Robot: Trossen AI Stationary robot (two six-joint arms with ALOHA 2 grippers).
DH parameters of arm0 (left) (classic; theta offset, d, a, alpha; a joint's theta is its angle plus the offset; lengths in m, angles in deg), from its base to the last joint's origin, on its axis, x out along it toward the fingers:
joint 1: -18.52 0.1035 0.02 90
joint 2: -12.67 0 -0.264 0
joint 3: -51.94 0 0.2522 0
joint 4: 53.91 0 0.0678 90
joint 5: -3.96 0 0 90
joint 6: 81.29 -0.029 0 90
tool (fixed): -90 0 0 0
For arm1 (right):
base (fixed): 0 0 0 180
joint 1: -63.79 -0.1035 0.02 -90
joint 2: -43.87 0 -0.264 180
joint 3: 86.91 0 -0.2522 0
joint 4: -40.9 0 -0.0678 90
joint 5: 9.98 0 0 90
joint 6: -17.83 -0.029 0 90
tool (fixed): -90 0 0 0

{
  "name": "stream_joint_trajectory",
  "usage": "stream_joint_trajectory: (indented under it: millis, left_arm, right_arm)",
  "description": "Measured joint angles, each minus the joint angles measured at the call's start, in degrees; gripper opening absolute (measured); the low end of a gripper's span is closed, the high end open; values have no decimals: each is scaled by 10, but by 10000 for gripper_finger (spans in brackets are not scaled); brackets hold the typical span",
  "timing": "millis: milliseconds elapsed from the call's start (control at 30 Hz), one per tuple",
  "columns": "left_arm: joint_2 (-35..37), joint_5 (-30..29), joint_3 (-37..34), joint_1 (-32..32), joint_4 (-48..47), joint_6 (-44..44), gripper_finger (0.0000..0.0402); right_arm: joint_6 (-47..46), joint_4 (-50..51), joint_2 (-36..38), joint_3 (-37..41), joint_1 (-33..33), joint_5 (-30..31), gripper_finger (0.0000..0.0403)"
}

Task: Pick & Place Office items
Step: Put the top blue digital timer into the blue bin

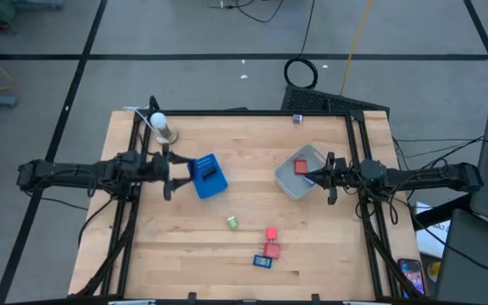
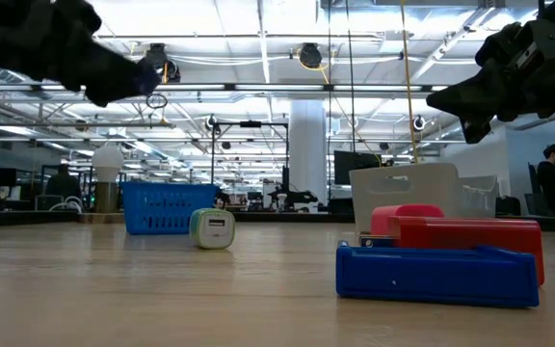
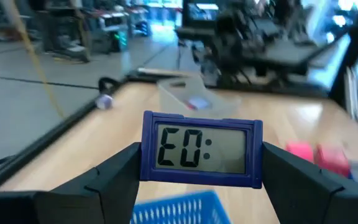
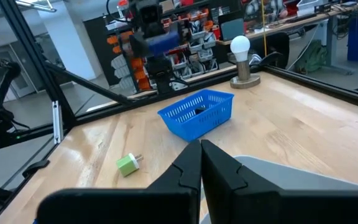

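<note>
My left gripper should lower the clock about 15 cm and move it about 7 cm inward, farther over the basket, before it opens, because the clock's lower edge hangs high over the blue mesh basket's side rim (image 1: 196, 185).
My left gripper (image 3: 201, 163) is shut on a small blue-framed digital clock (image 3: 202, 149), over the blue mesh basket (image 1: 210, 180) near the table's left. My right gripper (image 4: 201, 155) is shut and hovers over the clear plastic tub (image 1: 299, 174), which holds a red piece (image 1: 300, 167). On the near part of the table lie a green bit (image 1: 232, 222), two red blocks (image 1: 271, 241) and a dark flat rectangle with blue (image 1: 263, 262). In the low view the blue-edged piece (image 2: 436, 275) lies in front of the red blocks (image 2: 456, 233). My left gripper pinches the clock by its two short ends (image 3: 146, 155), one finger (image 3: 114, 174) on each side. The fingers come in level from the table's left. The clock is lifted clear above the basket's rim (image 3: 179, 208), its display facing the wrist camera.
A white bulb on a round base (image 1: 161, 127) stands at the far left corner. A small piece (image 1: 296, 119) lies at the far edge. Black frame rails run along the table's left and right sides. Bare wood lies between the basket and the tub.
</note>
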Motion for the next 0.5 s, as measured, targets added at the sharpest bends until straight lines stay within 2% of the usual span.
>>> stream_joint_trajectory:
  millis: [100,233,367,500]
  left_arm:
    - [-23,-18,33,-1,-2,35,289]
    - [-83,-50,107,10,-95,89,290]
    - [-171,-52,177,22,-202,117,283]
    - [-265,-51,215,23,-248,106,283]
  right_arm:
    - [0,0,0,0,0,0,0]
    - [0,0,0,0,0,0,0]
    - [0,0,0,0,0,1,0]
    - [0,2,0,0,0,1,0]
